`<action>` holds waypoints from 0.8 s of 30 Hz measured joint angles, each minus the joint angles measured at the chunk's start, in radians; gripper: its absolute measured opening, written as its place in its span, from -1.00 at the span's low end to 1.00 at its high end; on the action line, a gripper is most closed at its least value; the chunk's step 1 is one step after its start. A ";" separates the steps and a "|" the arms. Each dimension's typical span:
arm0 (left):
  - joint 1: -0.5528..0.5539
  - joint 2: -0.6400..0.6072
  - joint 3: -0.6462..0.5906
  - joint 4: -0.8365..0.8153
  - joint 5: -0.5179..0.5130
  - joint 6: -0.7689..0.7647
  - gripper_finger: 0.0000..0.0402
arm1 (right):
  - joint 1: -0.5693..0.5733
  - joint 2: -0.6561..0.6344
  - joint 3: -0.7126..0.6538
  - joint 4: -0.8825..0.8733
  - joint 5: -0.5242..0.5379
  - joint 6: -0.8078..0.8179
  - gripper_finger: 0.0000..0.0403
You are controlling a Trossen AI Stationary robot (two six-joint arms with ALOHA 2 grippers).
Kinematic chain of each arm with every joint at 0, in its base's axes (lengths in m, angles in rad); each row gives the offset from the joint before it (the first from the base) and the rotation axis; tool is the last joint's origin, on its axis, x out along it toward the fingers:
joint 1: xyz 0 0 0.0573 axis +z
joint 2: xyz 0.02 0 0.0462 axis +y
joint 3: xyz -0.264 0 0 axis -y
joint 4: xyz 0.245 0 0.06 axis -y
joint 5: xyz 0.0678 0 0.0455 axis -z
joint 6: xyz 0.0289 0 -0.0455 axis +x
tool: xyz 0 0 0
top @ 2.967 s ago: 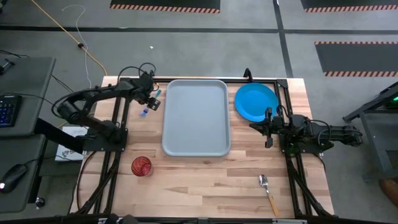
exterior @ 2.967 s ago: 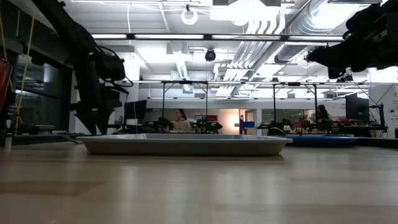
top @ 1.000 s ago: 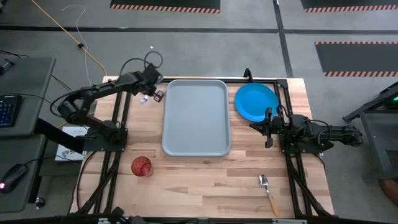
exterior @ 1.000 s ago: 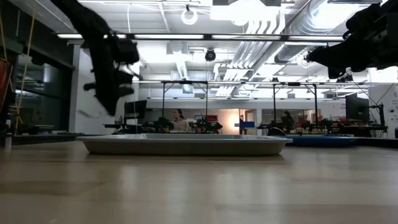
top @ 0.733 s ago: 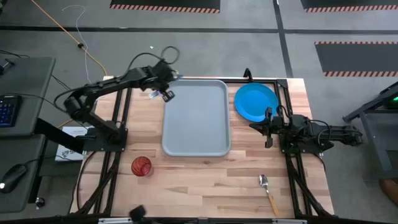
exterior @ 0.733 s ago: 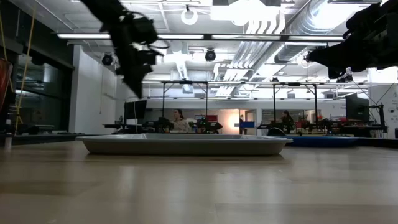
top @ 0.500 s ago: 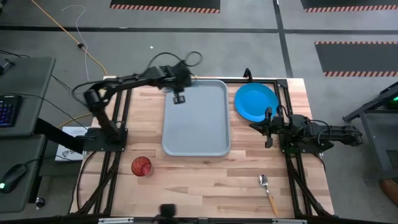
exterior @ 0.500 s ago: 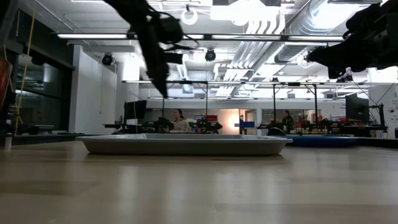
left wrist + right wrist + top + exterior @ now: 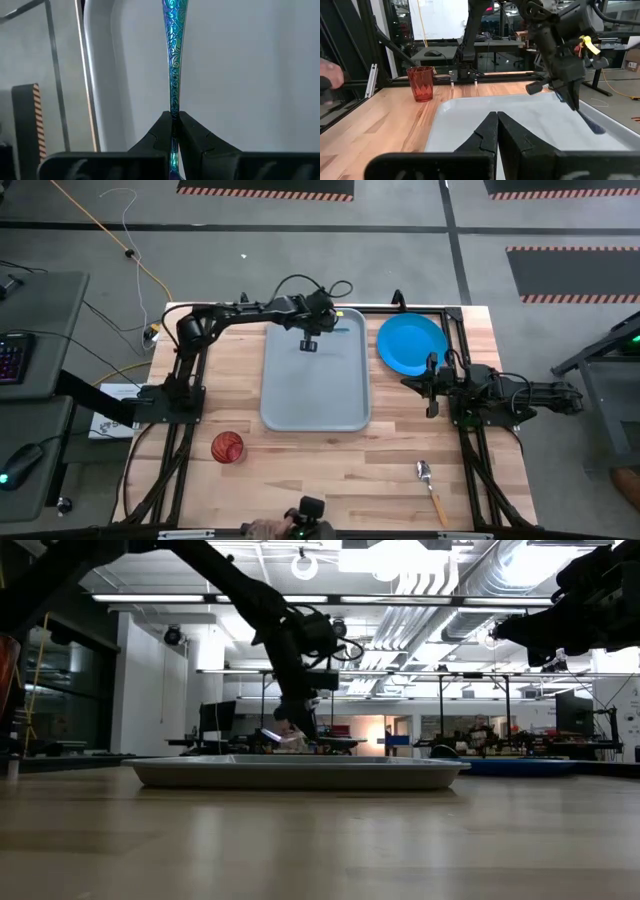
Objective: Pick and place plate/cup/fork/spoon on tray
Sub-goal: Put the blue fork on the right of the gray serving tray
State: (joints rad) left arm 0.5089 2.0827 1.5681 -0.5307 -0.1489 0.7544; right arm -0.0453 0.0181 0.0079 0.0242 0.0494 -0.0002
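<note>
The fork's handle [image 9: 342,330] [image 9: 175,45] hangs free in my fingers above the tray's bottom, so my left gripper needs to keep holding the fork until I lower it farther.
My left gripper [image 9: 308,344] hangs over the far part of the light-grey tray [image 9: 315,395], shut on the fork [image 9: 174,55], a slim blue patterned utensil. The fork's free end [image 9: 591,125] is low over the tray's floor; whether it touches, I cannot tell. My right gripper [image 9: 432,385] waits shut at the tray's right side, holding nothing. The blue plate [image 9: 411,343] lies flat at the far right. The red cup [image 9: 227,447] stands upright near the left front. The spoon [image 9: 432,485] lies flat at the right front. My left gripper pinches the fork's narrow shaft [image 9: 174,111] between its two fingertips. The fork lies across the fingers and sticks out on both sides of them. The fingers [image 9: 571,98] come from above, pointing steeply down at the tray. The fork lies about level at their tips, over the tray's floor.
A person's hand with a dark device shows at the table's near edge [image 9: 290,527] and at the edge of the right wrist view [image 9: 329,80]. Black frame rails [image 9: 185,430] run along the table's left and right sides. Bare wood [image 9: 330,470] lies in front of the tray.
My left gripper has carried the fork from beside the tray's far left corner toward the table's right edge, to over the tray's far part. It rose on the way, then came down toward the tray, and stayed shut on the fork.
</note>
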 joint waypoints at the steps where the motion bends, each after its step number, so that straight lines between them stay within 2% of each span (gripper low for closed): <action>1: 0.006 0.002 0.000 0.003 0.016 0.000 -0.96 | 0.000 0.000 0.000 0.000 0.000 0.000 -1.00; 7: 0.059 0.002 0.000 -0.007 0.100 -0.043 -0.95 | 0.000 0.000 0.000 0.000 0.000 0.000 -1.00; 13: 0.109 0.006 -0.005 -0.035 0.243 -0.114 -0.95 | 0.000 0.000 0.000 0.000 0.000 0.000 -1.00; 20: 0.107 0.008 -0.037 -0.001 0.225 -0.092 -0.95 | 0.000 0.000 0.000 0.000 0.000 0.000 -1.00; 24: 0.111 0.008 -0.042 0.015 0.214 -0.153 -0.95 | 0.000 0.000 0.000 0.000 0.000 0.000 -1.00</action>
State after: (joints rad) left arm 0.6196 2.0912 1.5265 -0.5161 0.0648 0.6011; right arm -0.0452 0.0184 0.0078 0.0242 0.0494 -0.0002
